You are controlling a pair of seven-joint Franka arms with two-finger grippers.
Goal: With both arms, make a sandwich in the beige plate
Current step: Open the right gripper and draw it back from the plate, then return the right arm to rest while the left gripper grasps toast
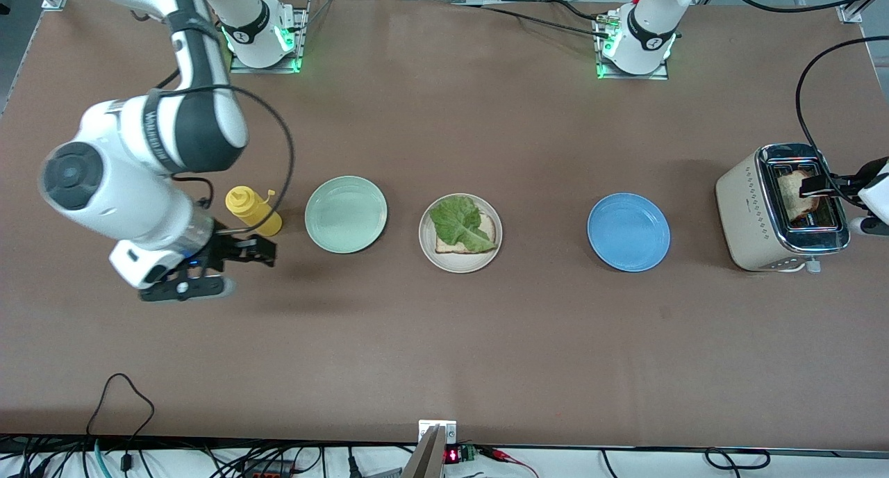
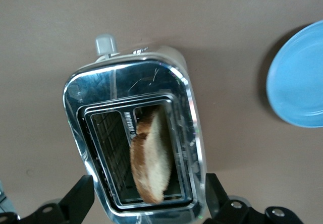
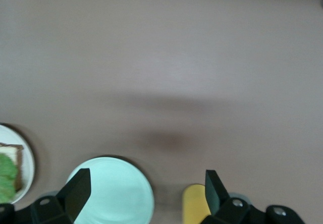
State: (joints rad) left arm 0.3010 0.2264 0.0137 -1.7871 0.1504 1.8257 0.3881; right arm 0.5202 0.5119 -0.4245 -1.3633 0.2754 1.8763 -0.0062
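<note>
My left gripper grabs the bread slice by its crust edge (image 2: 151,200) next, to top the lettuce on the beige plate.
The beige plate (image 1: 430,253) stands mid-table between the mint-green and blue plates. On it lies one bread slice (image 1: 446,245) with a crinkled green lettuce leaf (image 1: 460,222) on top. A second bread slice (image 1: 795,194) stands in the toaster's slot and shows in the left wrist view (image 2: 149,163). My left gripper (image 1: 818,185) hangs open over the toaster, its fingers (image 2: 79,199) astride the toaster top, touching nothing. My right gripper (image 1: 258,250) is open and empty, high over the table beside the yellow bottle.
A mint-green plate (image 1: 345,214) and a yellow squeeze bottle (image 1: 253,210) stand toward the right arm's end. A blue plate (image 1: 628,231) and the cream toaster (image 1: 746,214) stand toward the left arm's end. The right wrist view shows the mint-green plate (image 3: 113,193) and bottle (image 3: 196,204).
</note>
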